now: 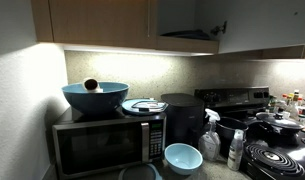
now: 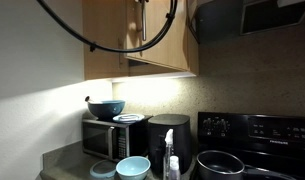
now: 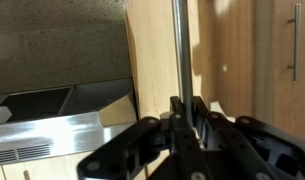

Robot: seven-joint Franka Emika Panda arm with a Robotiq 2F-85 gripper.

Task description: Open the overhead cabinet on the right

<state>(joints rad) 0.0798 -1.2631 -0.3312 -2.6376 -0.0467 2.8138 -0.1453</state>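
Angled across much of the cabinet's opening, the door would remain only partly open now. My gripper needs to keep holding the handle until the door is farther open.
The overhead cabinet's narrow light-brown wood door takes up the middle strip of the wrist view, with its silver vertical bar handle running down the middle. My gripper is shut on the handle, one finger on each side of the bar. In an exterior view the gripper is high up at the cabinet, where a pale grey surface shows. In an exterior view the door stands angled out from the cabinet row, partly swung open.
A wider wood-fronted wall cabinet is beside it. Another wood door with a bar handle is to the right. A range hood sits below left. Microwave, blue bowl and stove are on the counter. A black cable hangs across.
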